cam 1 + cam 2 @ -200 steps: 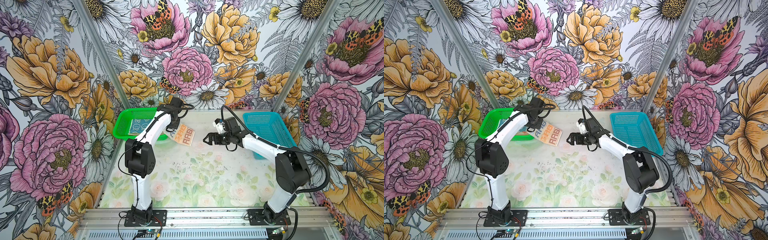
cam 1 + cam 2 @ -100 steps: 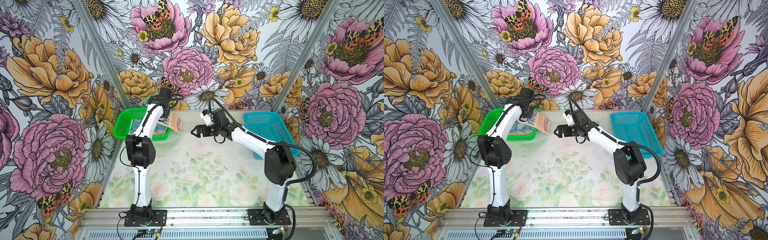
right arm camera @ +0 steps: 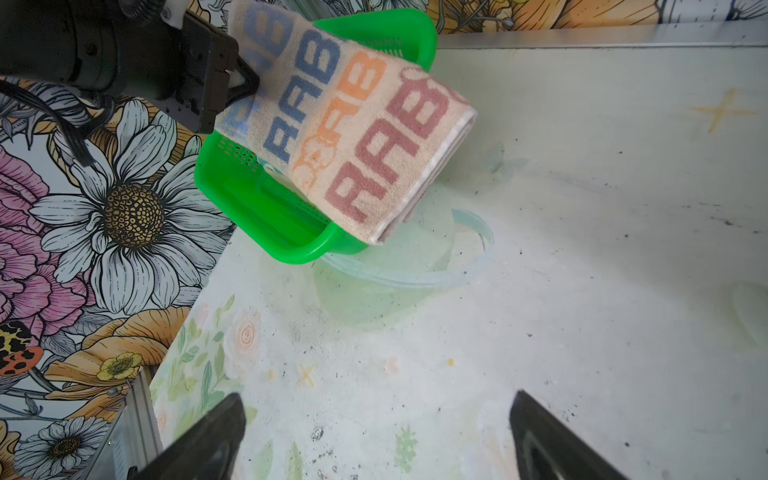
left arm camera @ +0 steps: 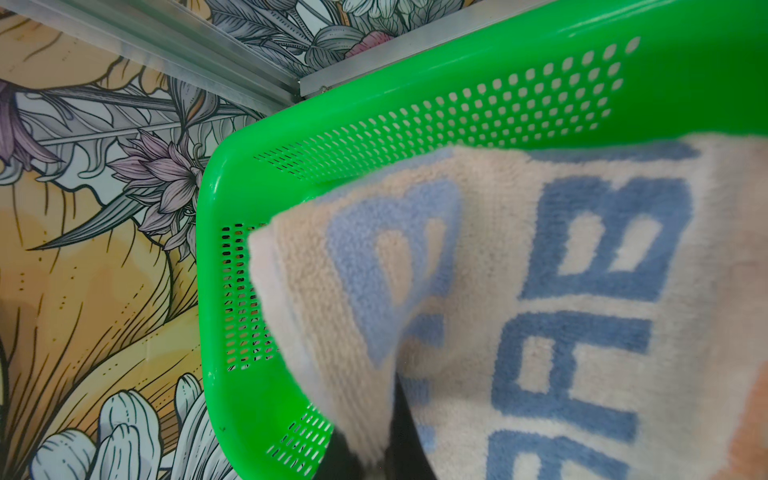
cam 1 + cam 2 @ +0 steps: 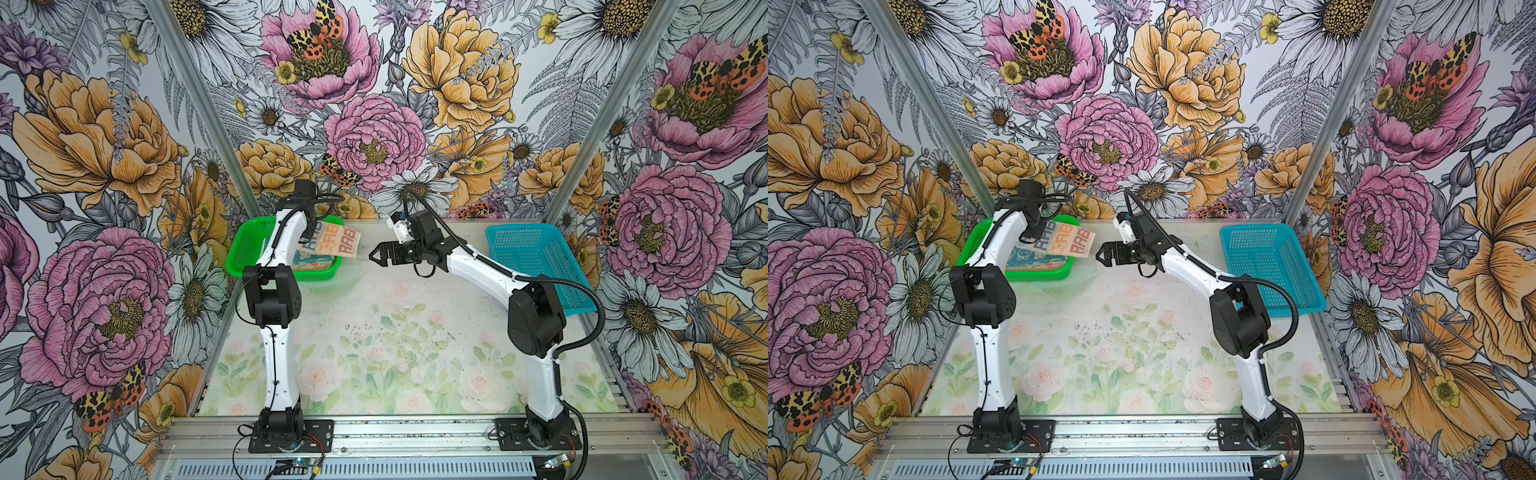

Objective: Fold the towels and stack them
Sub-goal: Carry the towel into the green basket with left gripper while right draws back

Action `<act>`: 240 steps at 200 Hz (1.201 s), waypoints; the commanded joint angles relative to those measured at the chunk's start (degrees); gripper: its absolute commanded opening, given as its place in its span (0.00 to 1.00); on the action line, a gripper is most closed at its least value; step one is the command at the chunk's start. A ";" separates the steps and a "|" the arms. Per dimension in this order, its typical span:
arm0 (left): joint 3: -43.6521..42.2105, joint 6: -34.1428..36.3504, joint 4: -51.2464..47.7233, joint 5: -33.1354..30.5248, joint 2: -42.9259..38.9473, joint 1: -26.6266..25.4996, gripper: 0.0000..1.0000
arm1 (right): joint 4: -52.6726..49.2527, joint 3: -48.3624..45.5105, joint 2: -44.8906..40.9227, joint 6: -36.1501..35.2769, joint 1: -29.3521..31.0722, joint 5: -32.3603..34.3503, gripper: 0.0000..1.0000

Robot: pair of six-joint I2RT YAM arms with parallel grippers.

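The left gripper should keep holding the striped towel until the towel's loose end is inside the green basket. That end still sticks out past the basket's rim.
The folded striped towel with "RABBIT" lettering hangs over the right end of the green basket, and my left gripper is shut on its far edge. In the left wrist view the towel fills the frame in front of the basket wall, with my left gripper pinching its fold. A teal-blue towel lies inside the basket. My right gripper stands open and empty just right of the striped towel, apart from it; its fingers frame bare table.
A blue mesh basket sits at the back right of the table. A clear round dish lies under the green basket's near right corner. The left arm's elbow stands in front of the green basket.
My left gripper has carried the striped towel back and to the left, over the green basket. My right gripper has moved left after it, staying open.
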 commanded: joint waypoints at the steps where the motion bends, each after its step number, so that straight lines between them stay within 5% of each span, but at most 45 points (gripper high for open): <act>1: 0.61 0.87 2.94 -3.27 1.66 1.58 0.00 | -0.64 2.73 1.57 -0.52 0.59 0.67 0.99; 240: 2.77 0.61 4.27 -2.35 2.93 6.89 0.00 | -0.79 3.71 4.18 2.10 1.16 -0.69 0.99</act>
